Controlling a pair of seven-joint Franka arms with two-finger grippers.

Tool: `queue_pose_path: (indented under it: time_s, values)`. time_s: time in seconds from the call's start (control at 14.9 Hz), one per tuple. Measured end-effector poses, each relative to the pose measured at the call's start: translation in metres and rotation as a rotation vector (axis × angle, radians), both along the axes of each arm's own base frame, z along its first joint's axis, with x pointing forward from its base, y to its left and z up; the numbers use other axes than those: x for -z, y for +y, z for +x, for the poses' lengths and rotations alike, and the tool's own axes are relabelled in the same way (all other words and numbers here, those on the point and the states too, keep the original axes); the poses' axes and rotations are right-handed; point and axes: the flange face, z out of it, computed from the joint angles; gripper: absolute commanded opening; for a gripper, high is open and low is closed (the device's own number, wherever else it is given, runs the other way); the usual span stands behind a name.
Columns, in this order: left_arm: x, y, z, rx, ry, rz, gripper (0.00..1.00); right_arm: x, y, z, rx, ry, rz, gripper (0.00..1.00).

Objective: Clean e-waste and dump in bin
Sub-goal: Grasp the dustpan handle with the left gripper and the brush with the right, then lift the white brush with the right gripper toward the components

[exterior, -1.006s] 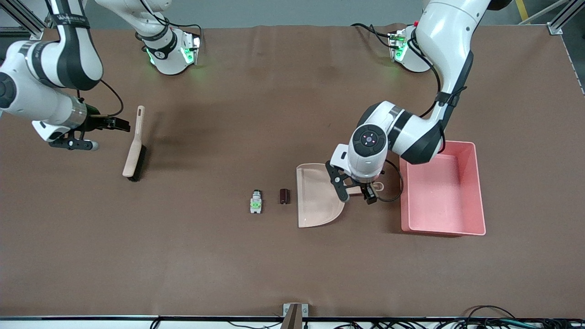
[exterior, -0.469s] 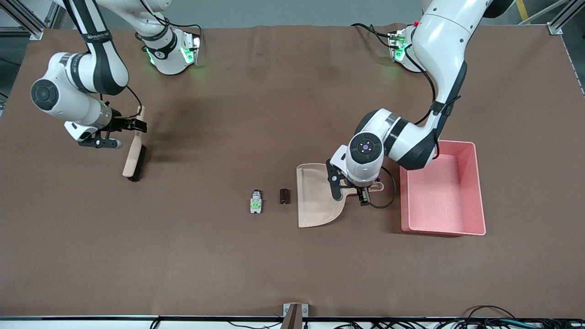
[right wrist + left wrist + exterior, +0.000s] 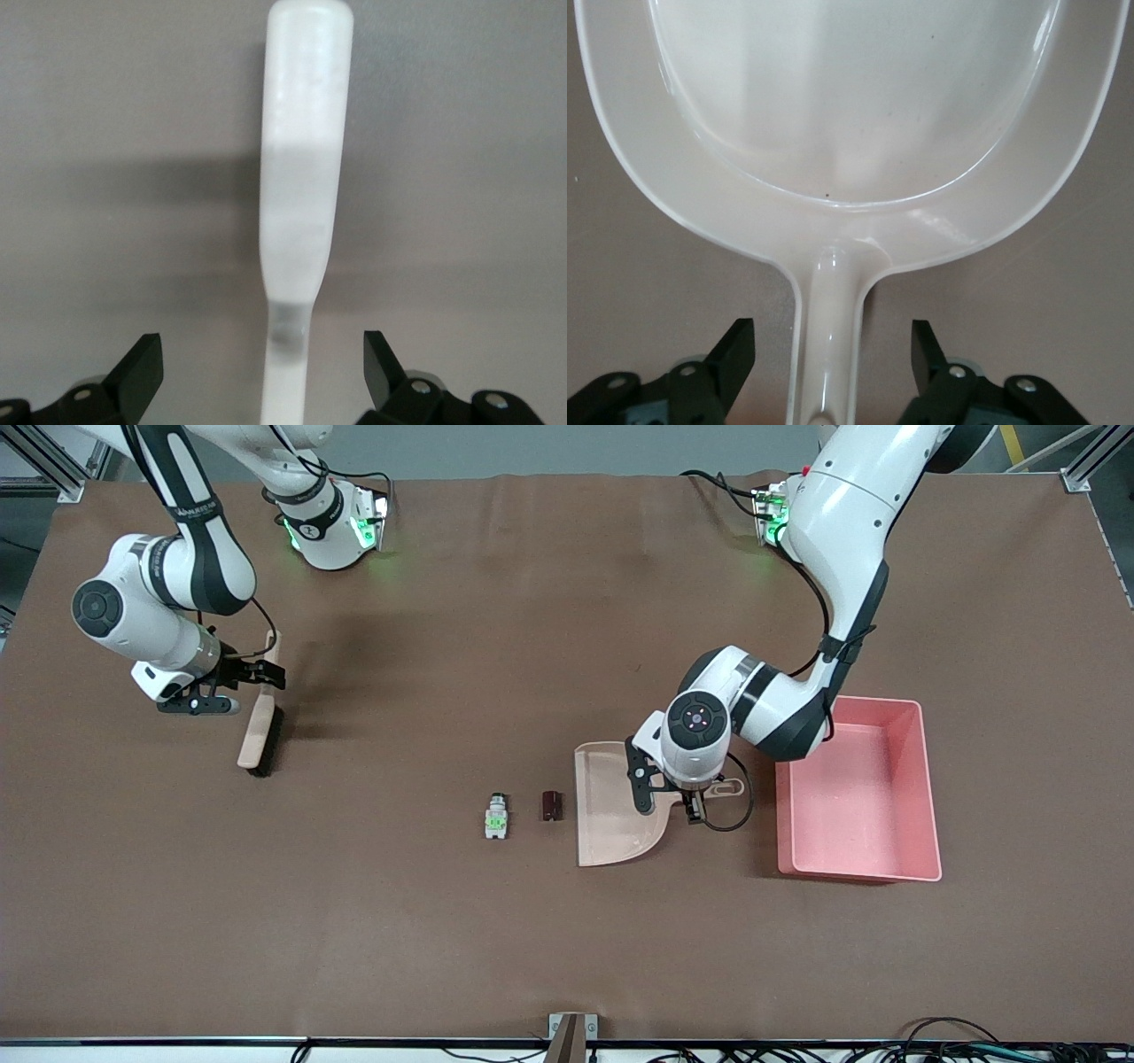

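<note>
In the right wrist view my right gripper's fingers are still above the brush handle's narrow neck (image 3: 285, 363), so it is too early to close; it lowers first.
The e-waste lies on the brown mat: a white-and-green switch (image 3: 496, 817) and a dark maroon cylinder (image 3: 551, 804) beside it, just off the open lip of the beige dustpan (image 3: 611, 815). The pink bin (image 3: 855, 797) stands empty beside the dustpan, toward the left arm's end. My left gripper (image 3: 669, 804) (image 3: 833, 354) is open, straddling the dustpan's handle (image 3: 830, 328) with a gap on each side. My right gripper (image 3: 261, 676) (image 3: 263, 363) is open, straddling the handle (image 3: 301, 177) of the brush (image 3: 260, 731).
The brush lies toward the right arm's end of the table, far from the e-waste. Both robot bases stand along the table edge farthest from the front camera. A metal bracket (image 3: 571, 1027) sits at the edge nearest it.
The right arm has come down and brought its open gripper over the brush handle. The left gripper has come down toward the dustpan handle and its jaws have narrowed.
</note>
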Motion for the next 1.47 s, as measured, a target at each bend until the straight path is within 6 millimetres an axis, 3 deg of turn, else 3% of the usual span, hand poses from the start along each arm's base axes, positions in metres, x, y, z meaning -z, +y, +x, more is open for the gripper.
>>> queue_pose_path:
  time_s: [0.34,0.47,0.87,1.07,1.27,1.47]
  values:
    - [0.004,-0.007,-0.003,0.031,-0.014,0.009,0.69,0.027,-0.003,0.007,-0.003,-0.045,-0.007,0.99]
    - [0.006,-0.009,-0.004,0.043,-0.018,0.017,0.65,0.032,-0.003,0.009,-0.004,-0.06,-0.01,0.92]
    - [0.008,-0.01,-0.003,0.071,-0.046,0.029,0.54,0.034,-0.003,0.012,-0.007,-0.075,-0.012,0.67]
    - [0.011,-0.01,-0.003,0.072,-0.043,0.03,0.52,0.035,-0.003,0.012,-0.007,-0.074,-0.012,0.63]
    - [0.014,-0.01,-0.003,0.073,-0.04,0.031,0.4,0.036,-0.003,0.014,-0.007,-0.073,-0.012,0.6]
    - [0.014,-0.01,-0.003,0.073,-0.041,0.031,0.36,0.039,-0.004,0.016,-0.007,-0.077,-0.013,0.58]
